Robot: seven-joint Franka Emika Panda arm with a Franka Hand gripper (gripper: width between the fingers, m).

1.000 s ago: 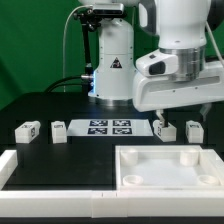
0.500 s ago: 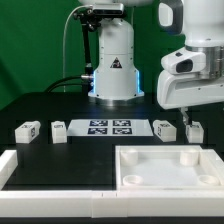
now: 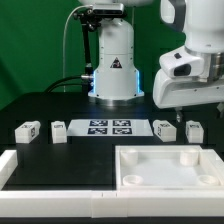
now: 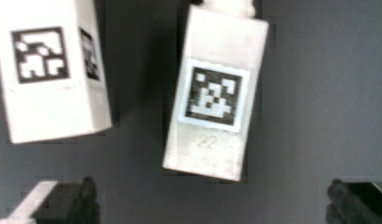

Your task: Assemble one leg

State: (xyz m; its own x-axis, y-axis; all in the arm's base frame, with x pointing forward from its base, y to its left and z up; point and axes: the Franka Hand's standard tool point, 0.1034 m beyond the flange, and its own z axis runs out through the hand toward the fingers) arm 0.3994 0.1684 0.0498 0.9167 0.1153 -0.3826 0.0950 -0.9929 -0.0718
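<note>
I should pick up the leg by its tagged body [image 3: 194, 131] [image 4: 211, 118] next, so that its round tip stays free for the hole of the tray-like piece.
Four white legs with black-and-white tags lie on the dark table: two at the exterior view's left [image 3: 27, 131] [image 3: 59, 130] and two at its right [image 3: 164, 128] [image 3: 194, 130]. My gripper [image 3: 180, 114] hangs just above the two right legs, touching neither. In the wrist view one leg [image 4: 218, 95] lies lengthwise ahead of the open gripper [image 4: 214, 198], outside the gap between the fingers, and a second leg [image 4: 55, 70] lies beside it. The jaws stand wide apart and hold nothing.
The marker board [image 3: 108, 126] lies between the leg pairs. A large flat white tray-like piece [image 3: 215, 152] with round corner holes sits in front at the right. A white L-shaped wall [image 3: 20, 165] runs along the front left. The robot base [image 3: 112, 60] stands behind.
The arm has moved toward the exterior view's right, from near the inner right leg to above the outer right leg. The gripper stays open and empty.
</note>
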